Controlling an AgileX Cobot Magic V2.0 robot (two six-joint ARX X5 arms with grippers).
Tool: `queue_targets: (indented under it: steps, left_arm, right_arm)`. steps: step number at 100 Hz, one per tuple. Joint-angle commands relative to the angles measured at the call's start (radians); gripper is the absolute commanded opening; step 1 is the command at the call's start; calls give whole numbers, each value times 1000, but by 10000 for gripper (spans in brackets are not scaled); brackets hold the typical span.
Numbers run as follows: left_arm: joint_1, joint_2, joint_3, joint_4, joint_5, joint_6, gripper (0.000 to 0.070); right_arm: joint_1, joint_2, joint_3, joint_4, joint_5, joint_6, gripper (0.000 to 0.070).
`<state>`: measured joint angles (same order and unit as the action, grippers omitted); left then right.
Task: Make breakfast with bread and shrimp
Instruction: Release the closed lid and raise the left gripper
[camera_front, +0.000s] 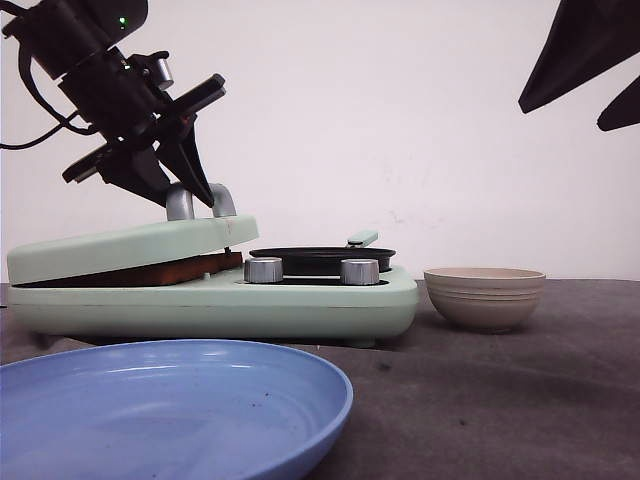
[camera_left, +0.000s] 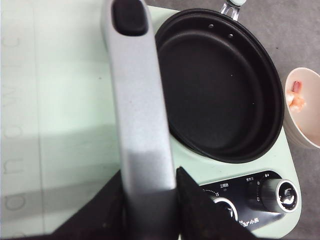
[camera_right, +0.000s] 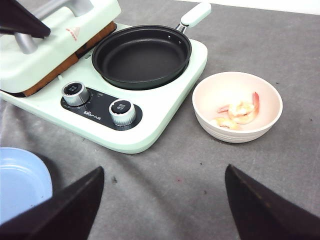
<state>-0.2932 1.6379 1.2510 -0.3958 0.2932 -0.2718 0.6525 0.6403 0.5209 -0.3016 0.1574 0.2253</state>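
The lid rests on the bread's crust, so it is now time for my left gripper to open and release the silver handle.
My left gripper is shut on the silver handle of the mint-green sandwich press lid. The lid sits slightly tilted over its base. A brown crust edge of the bread shows in the gap; the rest of the bread is hidden. Shrimp lie in the beige bowl to the right of the appliance. My right gripper hangs open high above the grey table, in front of the bowl, holding nothing.
An empty black frying pan sits on the appliance's right half, with two silver knobs in front. An empty blue plate lies at the near left.
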Motion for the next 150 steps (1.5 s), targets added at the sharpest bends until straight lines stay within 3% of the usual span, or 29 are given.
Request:
queue_targets:
  steps: [1, 10, 19, 35, 42, 58, 70, 107, 137, 150]
  left_arm:
    - [3, 22, 3, -29, -16, 10, 4]
    - [3, 22, 3, -31, -16, 10, 7]
    - [3, 22, 3, -30, -15, 10, 53]
    - [3, 22, 3, -31, -4, 5, 326]
    - [3, 21, 3, -32, 6, 5, 364]
    - [8, 21, 26, -36, 106, 5, 366]
    - [9, 10, 85, -69, 136, 6, 364]
    - [20, -171, 311, -105, 132, 107, 352]
    - [62, -408, 315, -106, 39, 222, 348]
    - [68, -489, 315, -118, 36, 249, 347]
  right_arm:
    - [6, 5, 4, 8, 1, 10, 466]
    - [6, 5, 4, 8, 1, 10, 466]
    - [6, 5, 4, 8, 1, 10, 466]
    - [6, 5, 4, 8, 1, 10, 466]
    - [6, 5, 4, 7, 1, 10, 466]
    - [6, 5, 4, -3, 1, 10, 466]
    - [6, 5, 4, -12, 1, 10, 466]
    - [6, -3, 4, -34, -11, 19, 468]
    - [5, -2, 5, -51, -10, 68, 467]
    - [-5, 0, 9, -66, -6, 83, 467]
